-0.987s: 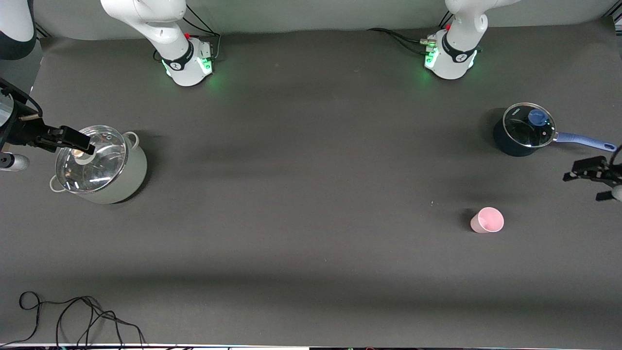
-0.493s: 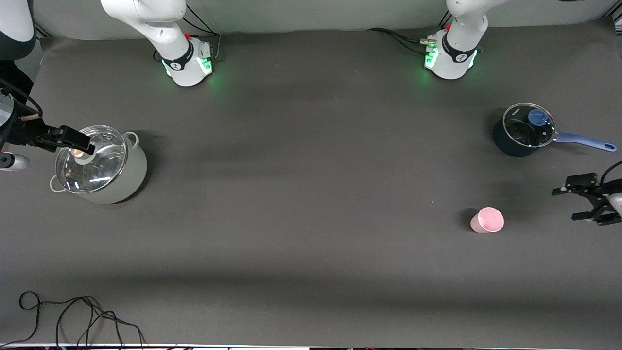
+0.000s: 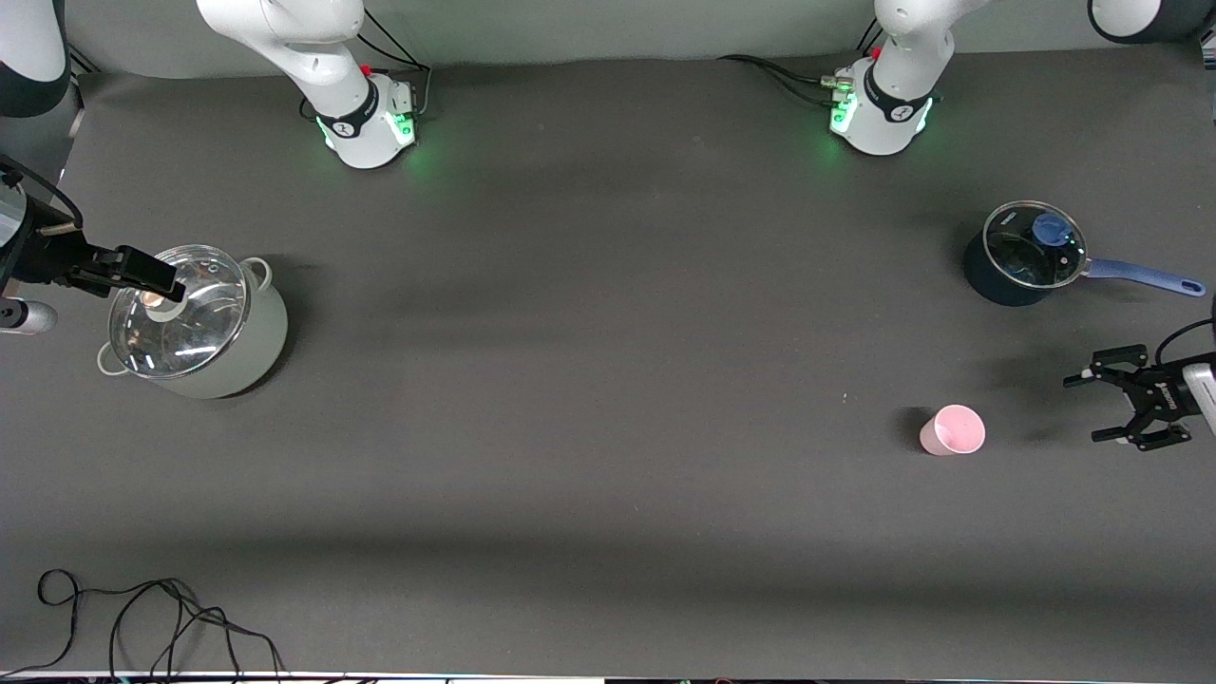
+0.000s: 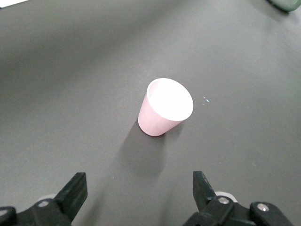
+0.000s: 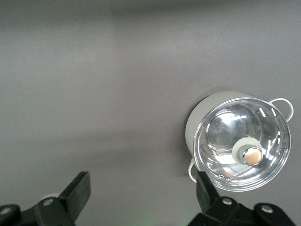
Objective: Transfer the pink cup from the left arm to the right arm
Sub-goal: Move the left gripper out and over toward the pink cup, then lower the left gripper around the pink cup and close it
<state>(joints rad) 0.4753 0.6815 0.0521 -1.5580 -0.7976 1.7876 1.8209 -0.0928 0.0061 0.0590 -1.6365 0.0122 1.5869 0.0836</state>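
The pink cup should be picked up next by its lower body (image 3: pixel 939 444) (image 4: pixel 153 121) with my left gripper. The cup's rim will then stay free for my right gripper to grab.
The pink cup (image 3: pixel 953 429) stands upright on the dark table, mouth up, toward the left arm's end. My left gripper (image 3: pixel 1088 408) is open and empty. It hangs low over bare table beside the cup, a short gap away, at the table's left-arm end. In the left wrist view the cup (image 4: pixel 164 107) sits ahead of the open gripper (image 4: pixel 139 183), centred between the jaws and apart from them. My right gripper (image 3: pixel 157 275) is open and empty. It waits over the edge of the pot's lid at the right arm's end, and its spread jaws show in the right wrist view (image 5: pixel 141 188).
A pale pot with a glass lid (image 3: pixel 199 323) stands at the right arm's end and shows in the right wrist view (image 5: pixel 240 141). A dark blue saucepan with a glass lid and blue handle (image 3: pixel 1026 255) stands farther from the front camera than the cup. A black cable (image 3: pixel 142 617) lies at the near edge.
My left gripper has moved from near the saucepan's handle toward the front camera and closer to the pink cup. The cup and the right arm have not moved.
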